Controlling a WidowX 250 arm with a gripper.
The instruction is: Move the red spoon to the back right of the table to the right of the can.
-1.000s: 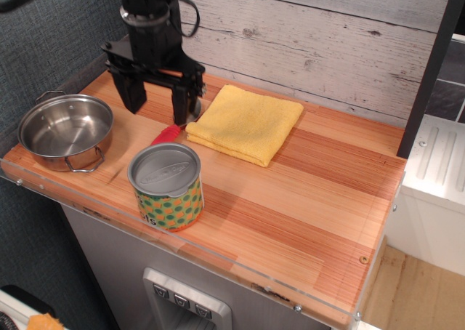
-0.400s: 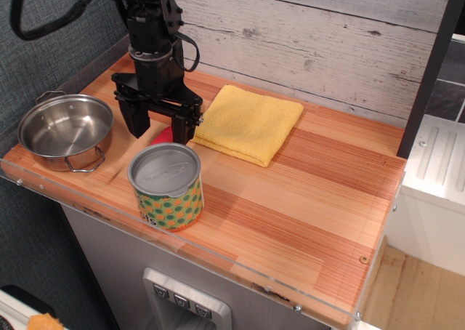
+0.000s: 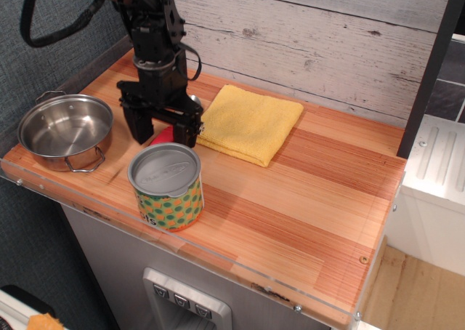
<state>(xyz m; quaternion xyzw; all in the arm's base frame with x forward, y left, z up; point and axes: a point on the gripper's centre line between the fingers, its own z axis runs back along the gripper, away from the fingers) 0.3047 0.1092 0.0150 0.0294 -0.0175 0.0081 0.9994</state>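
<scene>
My gripper will next pick up the red spoon by its red handle (image 3: 163, 135) to move it to the spot beside the can (image 3: 166, 186).
The red spoon (image 3: 164, 135) lies on the wooden table (image 3: 305, 192) just behind the can; a bit of its red handle shows between the fingers, and its silver bowl peeks out near the cloth. The can (image 3: 166, 186), grey lid and yellow dotted label, stands at the front left. My black gripper (image 3: 163, 132) is lowered over the spoon's handle with its fingers open, one on each side. Whether the fingers touch the handle is hidden.
A steel pot (image 3: 65, 130) with handles sits at the left edge. A folded yellow cloth (image 3: 248, 121) lies right of the gripper. A white plank wall runs along the back. The table has a clear acrylic rim at the front.
The gripper has moved down, and now straddles the spoon's red handle. The spoon, can, pot and cloth have not moved.
</scene>
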